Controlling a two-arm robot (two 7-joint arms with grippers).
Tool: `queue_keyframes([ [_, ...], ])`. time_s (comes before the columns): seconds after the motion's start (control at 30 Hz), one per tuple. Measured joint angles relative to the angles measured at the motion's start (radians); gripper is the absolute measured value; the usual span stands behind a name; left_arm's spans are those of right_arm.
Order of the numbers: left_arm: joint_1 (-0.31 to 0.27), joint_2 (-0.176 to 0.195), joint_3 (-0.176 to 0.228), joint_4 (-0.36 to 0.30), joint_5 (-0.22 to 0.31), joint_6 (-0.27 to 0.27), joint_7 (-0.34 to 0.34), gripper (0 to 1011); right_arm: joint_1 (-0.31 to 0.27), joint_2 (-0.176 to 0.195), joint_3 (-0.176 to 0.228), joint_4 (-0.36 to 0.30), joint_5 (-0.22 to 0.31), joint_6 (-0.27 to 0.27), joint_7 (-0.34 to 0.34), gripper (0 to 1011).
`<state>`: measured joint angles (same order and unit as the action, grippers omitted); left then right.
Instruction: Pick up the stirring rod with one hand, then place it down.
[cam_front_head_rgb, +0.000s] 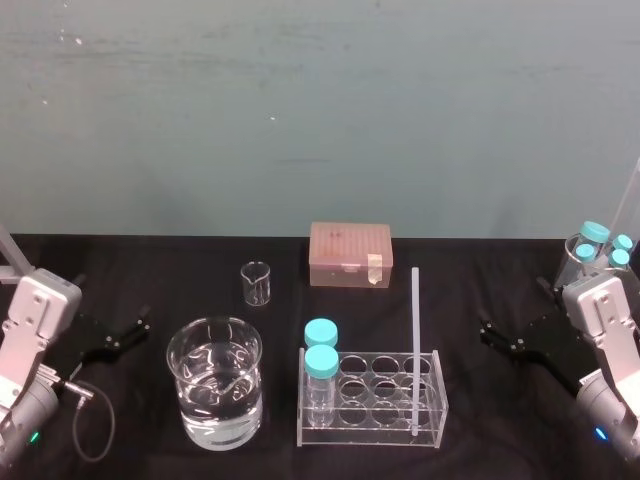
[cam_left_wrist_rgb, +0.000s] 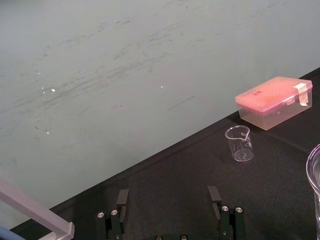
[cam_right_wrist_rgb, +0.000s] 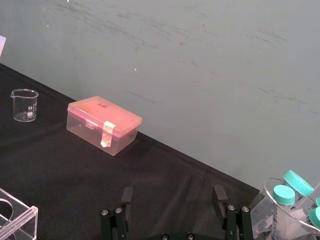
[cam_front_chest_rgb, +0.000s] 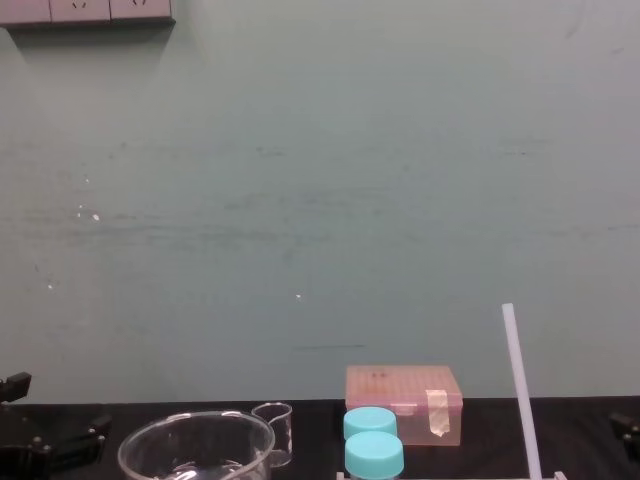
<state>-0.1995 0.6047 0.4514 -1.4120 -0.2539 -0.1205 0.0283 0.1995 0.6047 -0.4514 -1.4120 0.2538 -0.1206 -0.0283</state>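
Note:
My right gripper reaches the stirring rod next and grabs its upper part above the clear rack, because the rack closes around the rod's lower end.
The stirring rod is a thin white stick standing nearly upright in the right end of a clear tube rack. In the chest view the stirring rod rises well above the two blue-capped tubes. My right gripper hovers low to the right of the rack, apart from the rod. It is open with nothing between its fingers. My left gripper rests at the far left, also open and empty, with its fingers spread wide.
A large beaker of water stands left of the rack, with two blue-capped tubes in the rack's left end. Behind are a small empty beaker and a pink lidded box. A beaker holding blue-capped tubes sits at the far right.

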Motion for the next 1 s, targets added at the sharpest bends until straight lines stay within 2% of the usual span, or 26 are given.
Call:
queue_keyframes([
  [0.77,0.000,0.000,0.000,0.000,0.000,0.000,0.000,1005,0.000,0.000,0.000,0.000,0.000,0.000,0.000,1000],
  [1.0,0.000,0.000,0.000,0.000,0.000,0.000,0.000,1005,-0.010,-0.016,0.040,0.004,0.020,-0.047,0.026,1000],
])
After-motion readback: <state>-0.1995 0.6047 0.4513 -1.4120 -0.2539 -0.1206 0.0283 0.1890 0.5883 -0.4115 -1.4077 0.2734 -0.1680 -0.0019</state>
